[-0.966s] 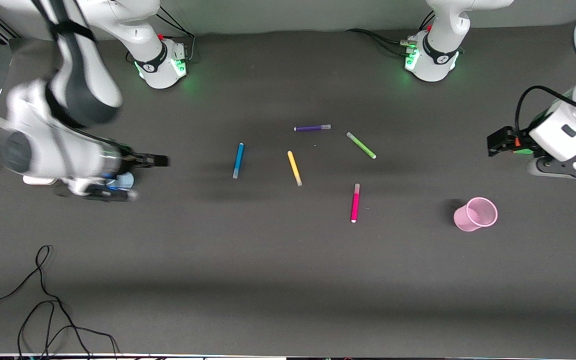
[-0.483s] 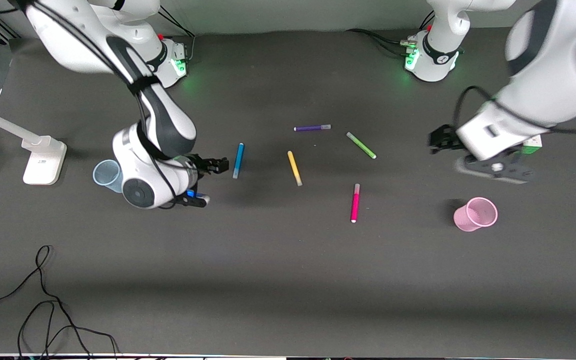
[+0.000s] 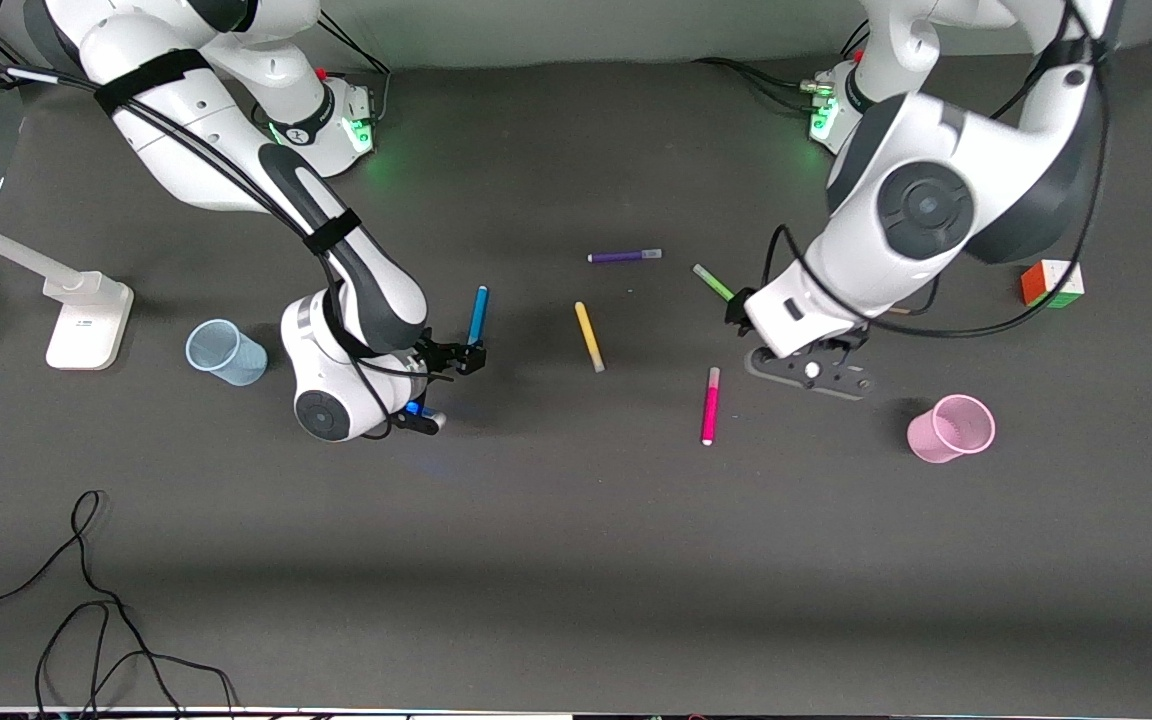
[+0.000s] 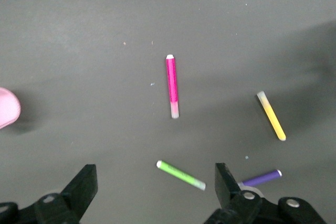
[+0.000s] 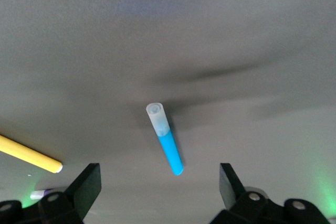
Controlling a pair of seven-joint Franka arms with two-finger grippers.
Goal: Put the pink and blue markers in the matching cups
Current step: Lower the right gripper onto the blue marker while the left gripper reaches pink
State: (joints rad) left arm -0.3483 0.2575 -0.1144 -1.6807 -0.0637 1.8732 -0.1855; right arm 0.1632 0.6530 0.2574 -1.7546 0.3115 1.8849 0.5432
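Note:
My right gripper is going to grab the blue marker next, by its pale grey end, to put it in the pale blue cup.
The blue marker lies on the dark table, and in the right wrist view it shows its pale grey end. My right gripper is open over the marker's end nearer the front camera. The pink marker lies toward the left arm's end. My left gripper is open and empty over the green pen, with the pink marker ahead of it. The pale blue cup stands beside the right arm's hand. The pink cup stands near the left arm's end.
A yellow pen and a purple pen lie mid-table, and the green pen is partly under the left hand. A colour cube sits at the left arm's end. A white stand and loose cables lie at the right arm's end.
Both arms swung in toward the table's middle. The right gripper went from the blue cup to over the blue marker. The left gripper went from the table's end to over the green pen.

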